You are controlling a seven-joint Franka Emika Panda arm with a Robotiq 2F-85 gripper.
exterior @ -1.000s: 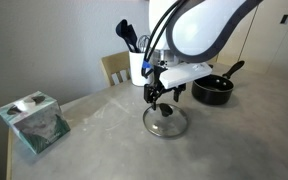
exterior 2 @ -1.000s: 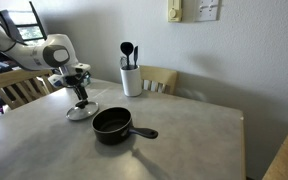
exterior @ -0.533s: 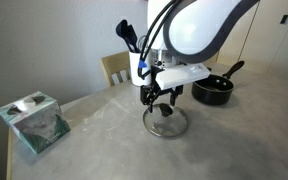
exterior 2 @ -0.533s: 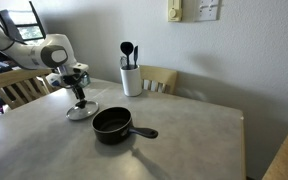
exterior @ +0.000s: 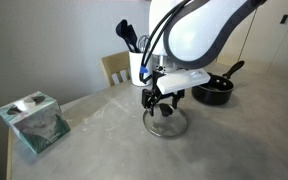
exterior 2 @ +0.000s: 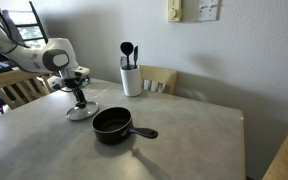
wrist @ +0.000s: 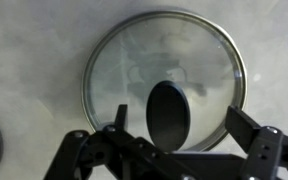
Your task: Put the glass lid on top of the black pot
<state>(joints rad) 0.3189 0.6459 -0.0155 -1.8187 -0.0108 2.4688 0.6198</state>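
Observation:
The gripper's fingers are down level with the sides of the lid's black knob (exterior: 166, 110) (wrist: 168, 112) and would catch the knob if they closed now. The gripper will close.
The glass lid (exterior: 165, 123) lies flat on the table, clear with a metal rim; it also shows in an exterior view (exterior 2: 81, 111) and fills the wrist view (wrist: 166, 75), where its black knob (wrist: 168, 112) sits between the fingers. My gripper (exterior: 160, 99) hangs open directly above the knob, close over it (exterior 2: 81, 97), fingers either side of it in the wrist view (wrist: 174, 128). The black pot (exterior 2: 113, 124) with its long handle stands empty on the table beside the lid, seen in both exterior views (exterior: 213, 90).
A white utensil holder (exterior 2: 131, 78) with black utensils stands at the back of the table. A tissue box (exterior: 32, 121) sits near a table corner. Wooden chairs (exterior 2: 158, 79) stand behind the table by the wall.
The gripper has dropped slightly toward the lid's knob. The lid and pot have not moved.

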